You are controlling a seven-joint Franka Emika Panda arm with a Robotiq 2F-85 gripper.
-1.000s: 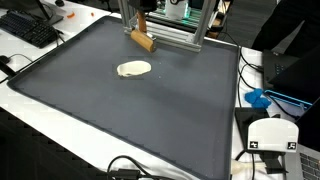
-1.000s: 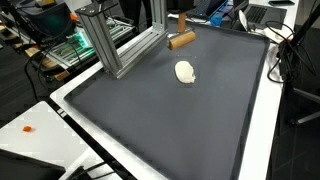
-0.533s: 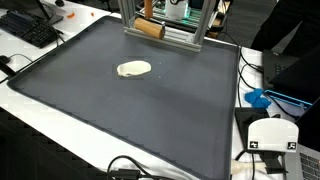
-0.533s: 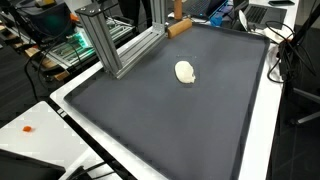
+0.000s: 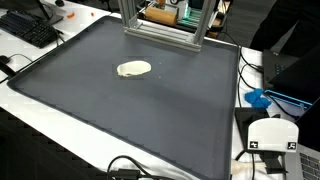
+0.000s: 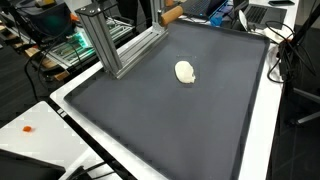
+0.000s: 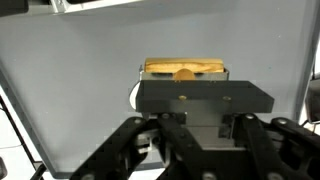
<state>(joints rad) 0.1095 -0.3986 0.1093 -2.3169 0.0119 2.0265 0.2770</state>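
Observation:
The wooden piece hangs over the mat [image 5: 150,115], still short of the aluminium frame, so the robot will move it toward that frame before the gripper lets it go.
My gripper [image 7: 186,78] is shut on a light brown wooden piece [image 7: 160,68], which shows beyond the gripper's body in the wrist view. In both exterior views the wooden piece [image 5: 158,14] [image 6: 171,14] hangs high over the dark grey mat [image 5: 150,115] [image 6: 180,125], short of the aluminium frame. The gripper itself is nearly out of both exterior views. A cream lump [image 5: 133,68] [image 6: 185,71] lies alone on the mat, well apart from the gripper.
An aluminium frame [image 5: 160,32] [image 6: 115,45] stands on the mat's far edge. A black keyboard [image 5: 25,28] lies beyond one corner. A blue object [image 5: 258,98], a white device [image 5: 270,135] and cables [image 5: 125,168] lie off the mat's sides.
The wooden piece has been carried further up and is not yet past the frame. The cream lump has not moved.

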